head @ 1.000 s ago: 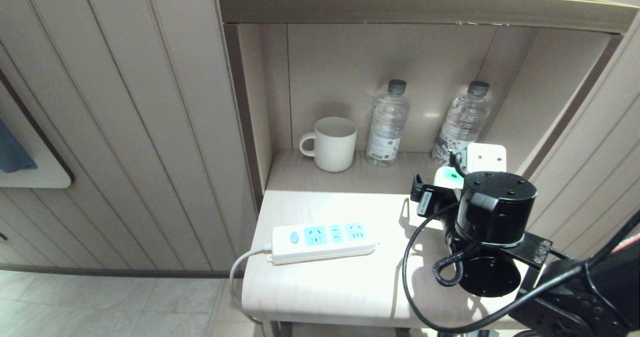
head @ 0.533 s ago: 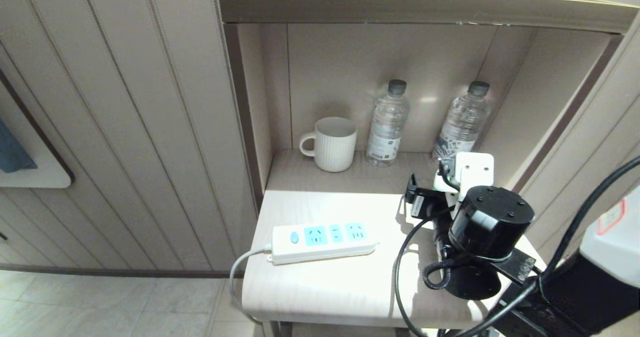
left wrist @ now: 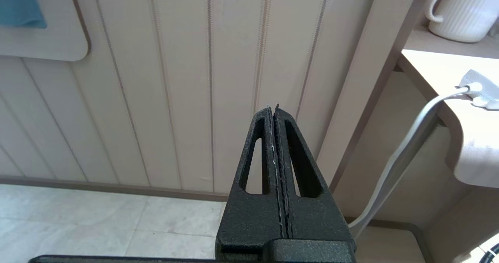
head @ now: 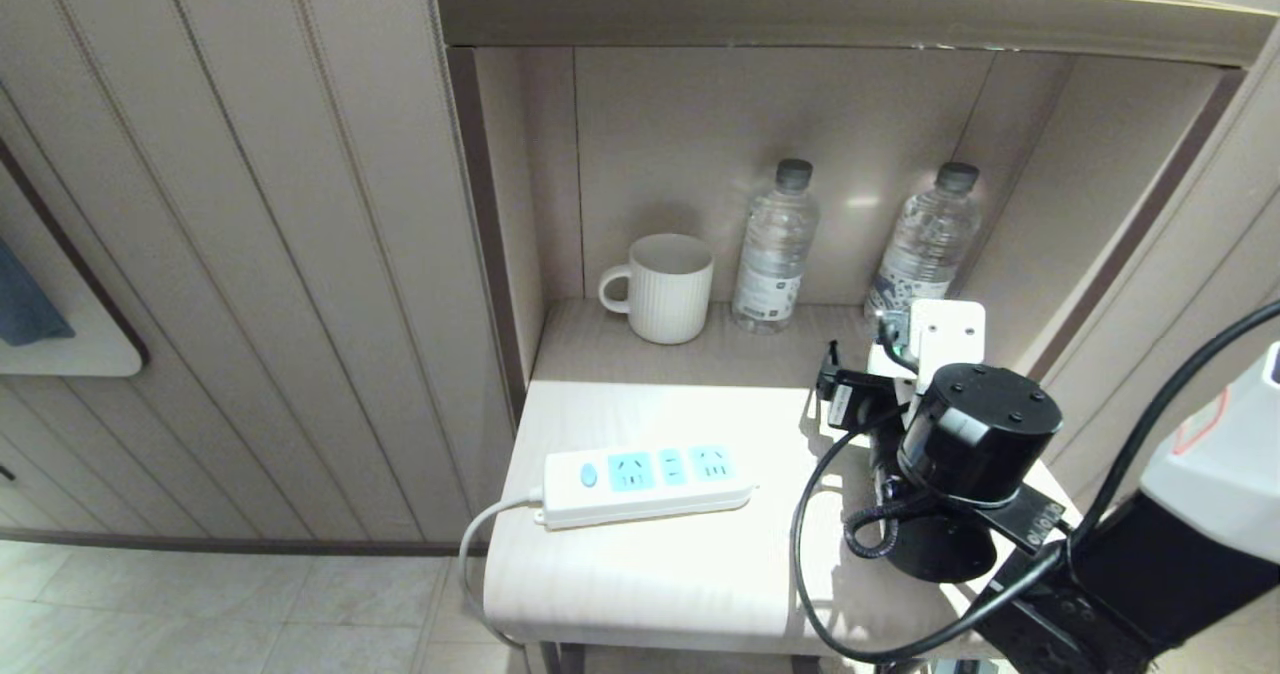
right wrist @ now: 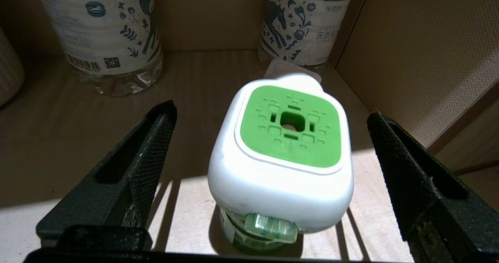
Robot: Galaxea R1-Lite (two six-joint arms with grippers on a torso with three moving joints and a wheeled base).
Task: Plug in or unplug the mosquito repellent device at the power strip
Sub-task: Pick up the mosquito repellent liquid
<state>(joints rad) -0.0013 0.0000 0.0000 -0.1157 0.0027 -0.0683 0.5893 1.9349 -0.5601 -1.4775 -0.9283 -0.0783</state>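
Observation:
My right gripper picks up the mosquito repellent device by its white body next, to plug it in at the power strip.
The mosquito repellent device stands upright on the table's right side, white body with a green top and a green bottle underneath. My right gripper is open, one finger on each side of the device with a gap to both. In the head view my right wrist covers the device. The power strip lies flat at the table's front left with all its blue sockets bare, its cord hanging off the edge. My left gripper is shut on nothing, low beside the table.
A white ribbed mug and two clear water bottles stand at the back of the niche. The right bottle is just behind the device. The niche's right wall is close to my right finger.
My right wrist has moved a little left and toward the table's front and tilted down. The device's green top, visible in the head view a second ago, is now covered by it.

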